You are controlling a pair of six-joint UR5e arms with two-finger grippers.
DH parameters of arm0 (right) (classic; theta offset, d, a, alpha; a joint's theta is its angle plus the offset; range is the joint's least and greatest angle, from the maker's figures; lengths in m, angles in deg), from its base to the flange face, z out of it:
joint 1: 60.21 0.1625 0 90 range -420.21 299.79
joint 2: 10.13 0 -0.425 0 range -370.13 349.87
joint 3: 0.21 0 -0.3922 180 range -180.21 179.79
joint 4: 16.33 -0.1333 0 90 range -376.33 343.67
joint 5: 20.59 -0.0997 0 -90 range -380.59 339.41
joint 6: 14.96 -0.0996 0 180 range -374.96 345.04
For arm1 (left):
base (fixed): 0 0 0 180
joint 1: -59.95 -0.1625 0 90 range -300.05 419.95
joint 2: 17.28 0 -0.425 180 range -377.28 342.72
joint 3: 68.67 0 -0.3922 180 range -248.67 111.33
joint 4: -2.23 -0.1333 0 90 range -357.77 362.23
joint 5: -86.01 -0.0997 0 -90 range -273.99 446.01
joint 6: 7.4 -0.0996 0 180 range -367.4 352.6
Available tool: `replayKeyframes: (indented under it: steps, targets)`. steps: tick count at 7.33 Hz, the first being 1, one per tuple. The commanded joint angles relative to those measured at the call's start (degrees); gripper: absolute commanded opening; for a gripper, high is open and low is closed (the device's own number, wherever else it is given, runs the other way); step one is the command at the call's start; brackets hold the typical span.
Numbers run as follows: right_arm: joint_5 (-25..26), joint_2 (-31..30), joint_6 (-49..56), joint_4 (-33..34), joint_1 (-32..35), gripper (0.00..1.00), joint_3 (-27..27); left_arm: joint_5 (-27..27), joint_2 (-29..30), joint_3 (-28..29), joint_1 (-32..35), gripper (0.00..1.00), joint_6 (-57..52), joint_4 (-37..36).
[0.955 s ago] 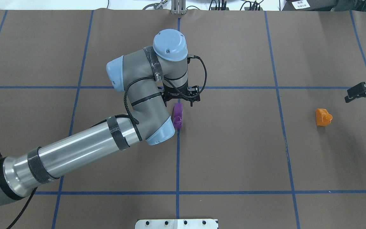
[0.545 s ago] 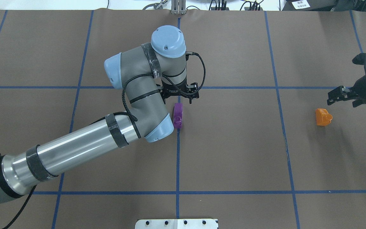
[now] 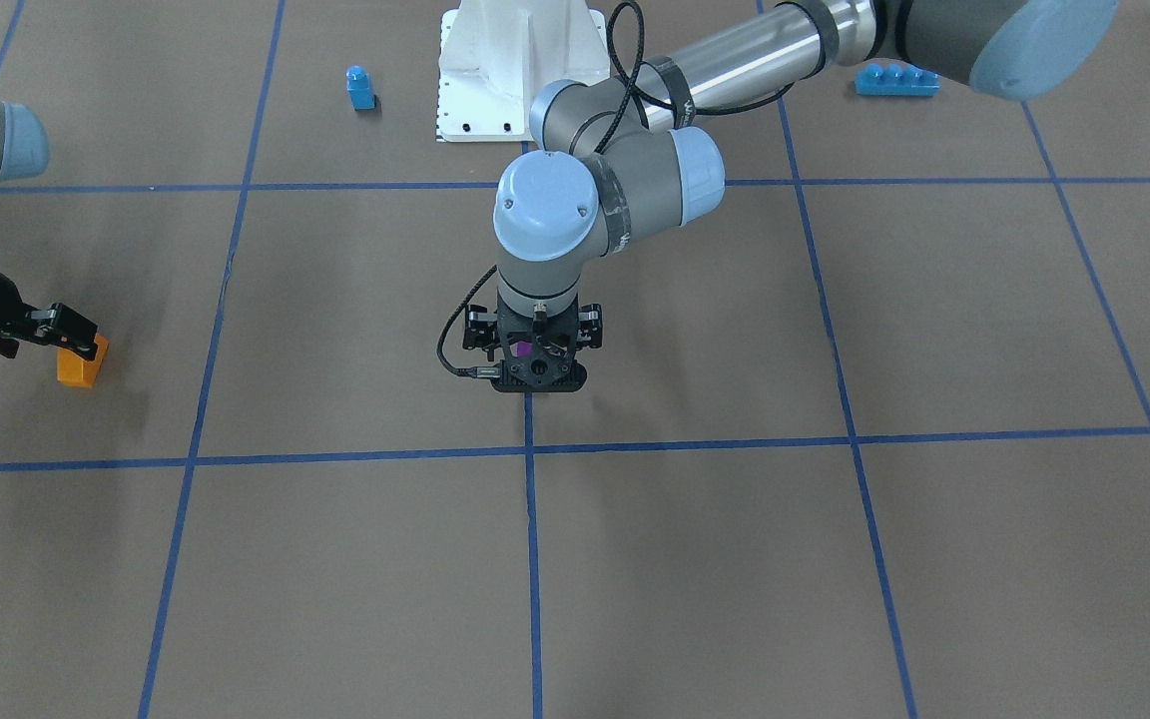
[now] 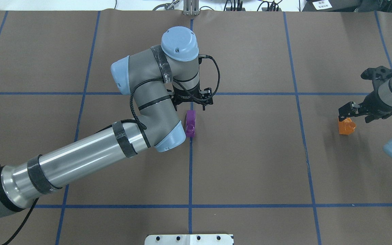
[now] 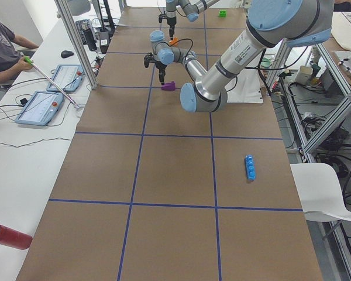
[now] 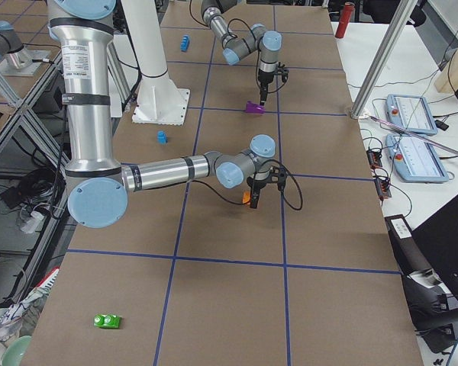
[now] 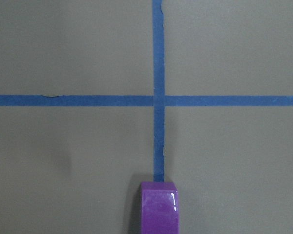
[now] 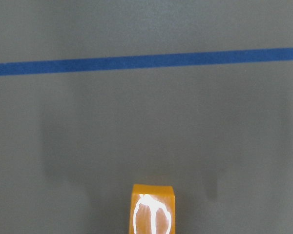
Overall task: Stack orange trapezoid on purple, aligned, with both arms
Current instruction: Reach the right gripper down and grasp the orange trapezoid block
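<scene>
The right gripper grabs the orange trapezoid by its long sides next, to stack it aligned on the purple brick (image 3: 522, 349).
The purple brick (image 4: 190, 123) lies on the centre blue line and shows at the bottom of the left wrist view (image 7: 158, 208). My left gripper (image 4: 193, 100) points down just beyond its far end, empty, jaws seemingly apart; purple shows between them in the front view (image 3: 525, 350). The orange trapezoid (image 4: 346, 127) lies at the right, stud sideways, and shows in the right wrist view (image 8: 154, 210). My right gripper (image 4: 347, 112) hovers over its far edge, open and empty; it also shows in the front view (image 3: 71, 335).
A small blue single-stud brick (image 3: 360, 88) and a long blue brick (image 3: 896, 80) lie near the white base plate (image 3: 520, 70). A green brick (image 6: 107, 321) lies at the table's right end. A red cylinder (image 5: 9, 236) lies off the far edge, towards the left.
My right arm has come in from the right edge and its gripper now hangs over the orange trapezoid. My left gripper has shifted slightly away from the purple brick. Neither brick has moved.
</scene>
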Motion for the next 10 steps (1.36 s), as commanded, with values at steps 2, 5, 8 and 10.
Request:
replayKeyframes:
  steps: [2, 5, 8, 10]
  targets:
    - [-0.08, 0.16, -0.07, -4.22, -1.54, 0.96, -3.58, 0.00, -0.24, -0.79, 0.00, 0.99, 0.07, -0.01]
    - [-0.26, 3.05, -8.68, -4.23, -3.73, 0.00, -3.58, 0.00, -0.33, -0.88, 0.00, 0.99, -0.02, -0.01]
    - [-1.30, 2.26, -6.67, -3.53, -3.39, 0.00, -1.14, 0.00, -0.33, -1.14, 0.09, 0.99, -0.02, -0.01]
    - [-2.11, 5.49, -7.45, -2.74, -3.21, 0.00, 0.90, 0.00, -0.41, -3.15, 0.87, 0.99, -0.10, -0.01]
